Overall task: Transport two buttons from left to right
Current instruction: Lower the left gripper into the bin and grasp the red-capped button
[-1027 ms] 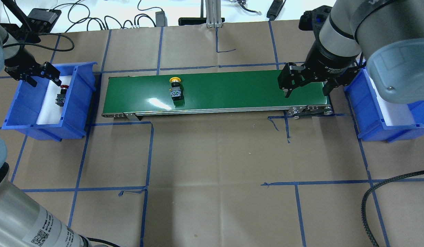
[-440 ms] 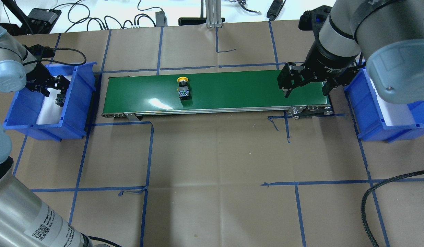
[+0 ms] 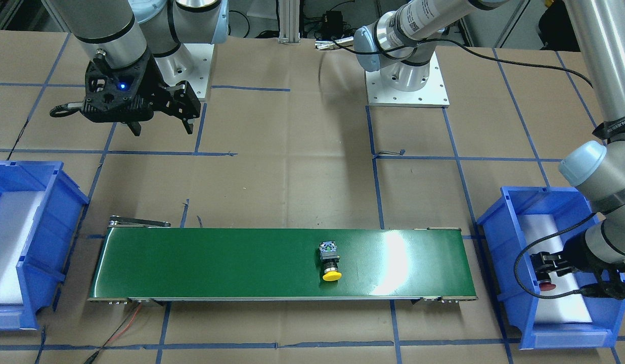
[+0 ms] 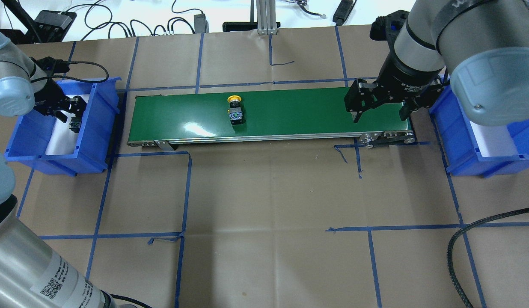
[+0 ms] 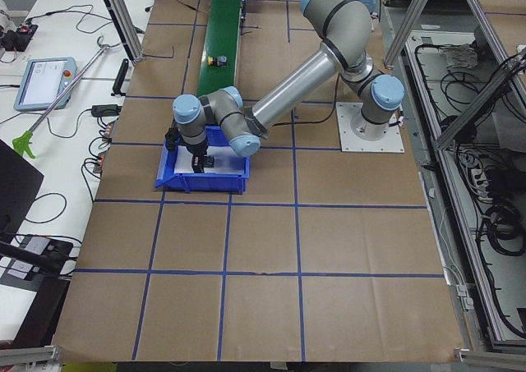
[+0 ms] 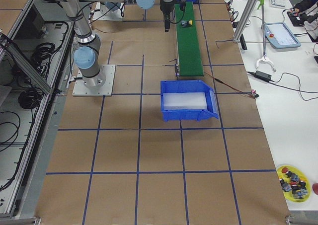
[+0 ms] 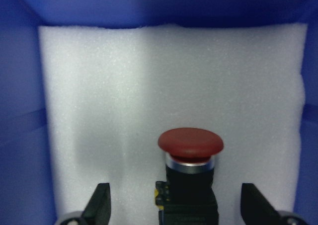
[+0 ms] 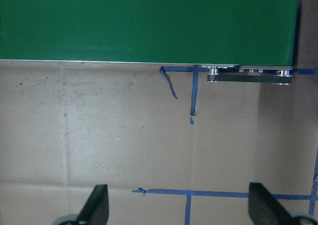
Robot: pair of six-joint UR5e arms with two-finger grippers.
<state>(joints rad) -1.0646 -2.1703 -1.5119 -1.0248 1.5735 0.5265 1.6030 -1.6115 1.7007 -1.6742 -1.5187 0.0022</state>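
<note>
I should take hold of the red button by its black switch body (image 7: 188, 205) with my left gripper next, to transport it to the belt.
The yellow button (image 4: 235, 110) lies on its side on the green conveyor belt (image 4: 290, 113), left of the middle; it also shows in the front view (image 3: 330, 263). The red button (image 7: 190, 150) lies on white foam in the left blue bin (image 4: 93, 128); its cap shows in the front view (image 3: 546, 286). My left gripper (image 7: 179, 207) is open, low in that bin, with one finger on each side of the red button and not touching it. My right gripper (image 4: 380, 113) is open and empty above the bare table, in front of the belt's right part.
The right blue bin (image 4: 461, 141) with white foam stands just past the belt's right end, under my right arm. A black cable (image 4: 461, 239) loops at the front right. Cables and boxes lie behind the table's far edge. A yellow dish of spare buttons (image 6: 293, 183) sits far off.
The yellow button has travelled right along the belt. My left gripper has dropped into the left bin, down around the red button. My right gripper has barely shifted.
</note>
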